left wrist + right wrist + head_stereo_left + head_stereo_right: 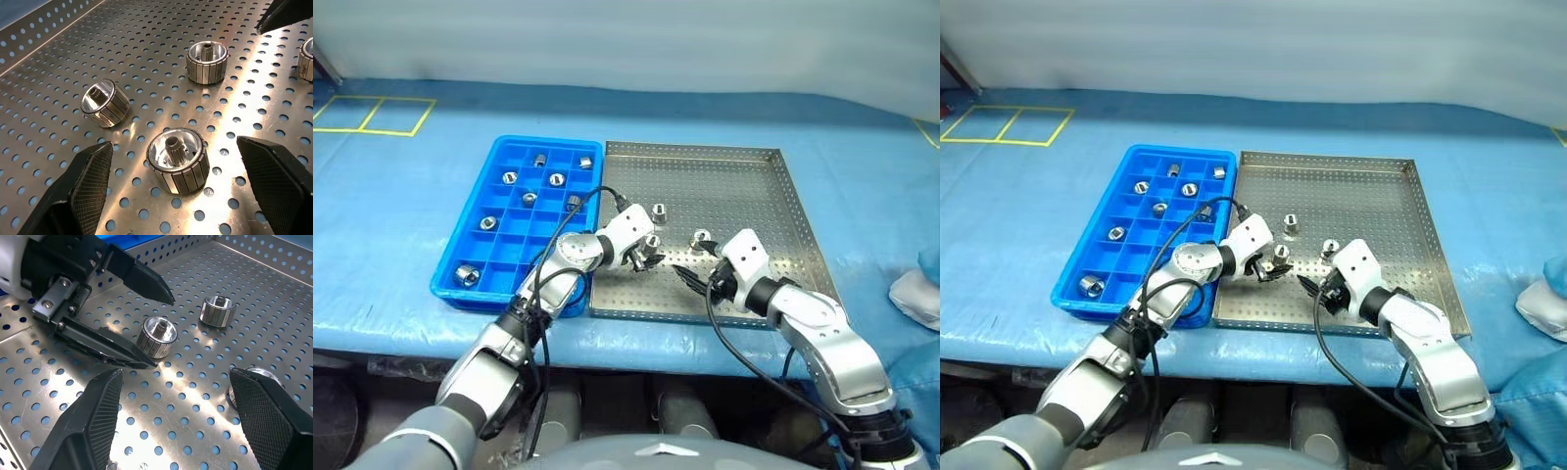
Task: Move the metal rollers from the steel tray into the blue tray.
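Observation:
My left gripper closes on the front roller next, since my fingers are on either side of the roller, low over the steel tray's perforated bottom.
The steel tray [734, 186] lies at centre right with the blue tray [544, 140] against its left side. Several metal rollers [557, 179] sit in the blue tray's compartments. More rollers lie loose on the perforated floor, one at the back [659, 211] and one further right [701, 237]. My left gripper [648, 257] is open low over the steel tray, its fingers either side of one roller [176, 159] without touching it. My right gripper [688, 277] is open and empty just to the right, pointing at the left one. Another roller [254, 379] lies beside its finger.
Both trays rest on a blue cloth near the table's front edge. Yellow tape lines [372, 116] mark the far left. A pale bundle [915, 294] lies at the right edge. The back half of the steel tray is bare.

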Action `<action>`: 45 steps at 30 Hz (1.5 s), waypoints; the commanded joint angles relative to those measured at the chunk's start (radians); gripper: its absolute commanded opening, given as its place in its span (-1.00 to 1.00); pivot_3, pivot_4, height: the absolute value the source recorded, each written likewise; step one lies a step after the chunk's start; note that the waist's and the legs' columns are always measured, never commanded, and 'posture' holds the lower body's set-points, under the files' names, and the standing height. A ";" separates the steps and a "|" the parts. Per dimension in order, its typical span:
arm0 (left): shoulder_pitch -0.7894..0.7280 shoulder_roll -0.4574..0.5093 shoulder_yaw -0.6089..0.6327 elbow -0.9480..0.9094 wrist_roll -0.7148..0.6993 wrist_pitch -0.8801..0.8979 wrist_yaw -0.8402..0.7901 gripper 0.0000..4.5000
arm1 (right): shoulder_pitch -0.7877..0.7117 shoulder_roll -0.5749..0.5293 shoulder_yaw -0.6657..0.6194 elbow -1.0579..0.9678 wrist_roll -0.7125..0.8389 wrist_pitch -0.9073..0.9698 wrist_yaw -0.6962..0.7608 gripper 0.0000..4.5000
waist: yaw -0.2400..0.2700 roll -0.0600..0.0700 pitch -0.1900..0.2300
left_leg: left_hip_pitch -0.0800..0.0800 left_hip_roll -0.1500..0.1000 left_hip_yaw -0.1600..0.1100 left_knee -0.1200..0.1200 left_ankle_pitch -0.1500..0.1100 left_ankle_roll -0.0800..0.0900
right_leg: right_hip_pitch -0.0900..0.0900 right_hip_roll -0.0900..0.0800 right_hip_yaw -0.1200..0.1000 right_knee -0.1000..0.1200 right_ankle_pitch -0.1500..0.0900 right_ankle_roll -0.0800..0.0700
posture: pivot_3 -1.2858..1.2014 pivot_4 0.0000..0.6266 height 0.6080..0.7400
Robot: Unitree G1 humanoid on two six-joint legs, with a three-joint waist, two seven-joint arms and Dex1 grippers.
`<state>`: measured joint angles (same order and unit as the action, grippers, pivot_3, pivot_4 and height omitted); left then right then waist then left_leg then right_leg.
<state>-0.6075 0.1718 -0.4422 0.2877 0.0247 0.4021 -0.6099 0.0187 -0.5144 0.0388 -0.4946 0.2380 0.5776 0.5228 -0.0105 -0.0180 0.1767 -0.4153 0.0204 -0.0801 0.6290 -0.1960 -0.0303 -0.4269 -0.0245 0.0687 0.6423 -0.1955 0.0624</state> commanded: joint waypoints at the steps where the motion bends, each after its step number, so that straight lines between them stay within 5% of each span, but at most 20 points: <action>1: -0.037 -0.027 0.010 0.027 0.022 -0.017 0.013 0.95 | 0.008 0.002 -0.026 -0.048 0.007 -0.005 -0.013 0.63 | -0.004 0.000 0.000 | 0.000 0.000 0.000 0.000 0.000 0.000 | 0.000 0.000 0.000 0.000 0.000 0.000 | 0.06 -0.52 1.00; 4: -0.036 -0.040 0.013 0.041 0.023 -0.017 0.007 0.95 | 0.009 0.003 -0.022 -0.051 0.007 -0.004 -0.016 0.63 | -0.009 0.000 0.000 | 0.000 0.000 0.000 0.000 0.000 0.000 | 0.000 0.000 0.001 0.000 0.000 0.001 | 0.06 -0.52 1.00; 13: -0.010 -0.021 0.016 -0.013 0.031 0.042 -0.006 -0.25 | -0.015 0.009 -0.010 -0.020 -0.004 -0.014 -0.023 0.63 | -0.010 0.000 0.000 | 0.001 0.000 0.000 0.000 0.000 0.000 | 0.000 0.000 0.001 0.000 0.001 0.001 | 0.08 -0.52 1.00; 24: 0.034 -0.008 0.051 -0.120 0.015 0.049 -0.023 -0.25 | -0.066 0.017 0.027 0.013 -0.012 -0.019 -0.016 0.63 | -0.003 0.000 0.000 | 0.001 0.000 0.000 0.000 0.000 0.000 | 0.001 0.000 0.001 0.001 0.001 0.001 | 0.11 -0.52 1.00; 28: 0.047 -0.011 0.156 -0.256 -0.030 0.098 0.022 -0.25 | -0.080 0.023 0.039 0.024 -0.004 -0.027 -0.002 0.63 | 0.000 0.000 0.000 | 0.001 0.000 0.000 0.000 0.000 0.000 | 0.000 0.000 0.001 0.001 0.001 0.001 | 0.12 -0.52 1.00; 38: 0.202 0.275 0.277 -0.723 -0.091 0.452 -0.022 -0.25 | -0.158 0.071 0.121 0.088 0.038 -0.065 0.102 0.63 | 0.002 0.001 0.000 | 0.003 0.001 -0.001 -0.002 0.000 0.000 | 0.001 0.002 0.001 0.002 0.000 0.000 | 0.22 -0.52 1.00; 45: 0.278 0.300 0.434 -0.837 -0.006 0.638 0.199 -0.25 | -0.209 0.073 0.155 0.152 0.015 -0.086 0.137 0.63 | 0.056 0.000 0.000 | 0.003 0.001 -0.002 -0.001 0.000 0.001 | 0.002 0.001 -0.001 0.001 0.000 -0.001 | 0.28 -0.52 1.00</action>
<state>-0.3346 0.4757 -0.0449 -0.4875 0.0005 1.0074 -0.4526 -0.1757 -0.4379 0.1975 -0.3320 0.2542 0.5210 0.6514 0.0454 -0.0177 0.1767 -0.4126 0.0210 -0.0818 0.6280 -0.1955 -0.0298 -0.4250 -0.0236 0.0681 0.6432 -0.1957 0.0620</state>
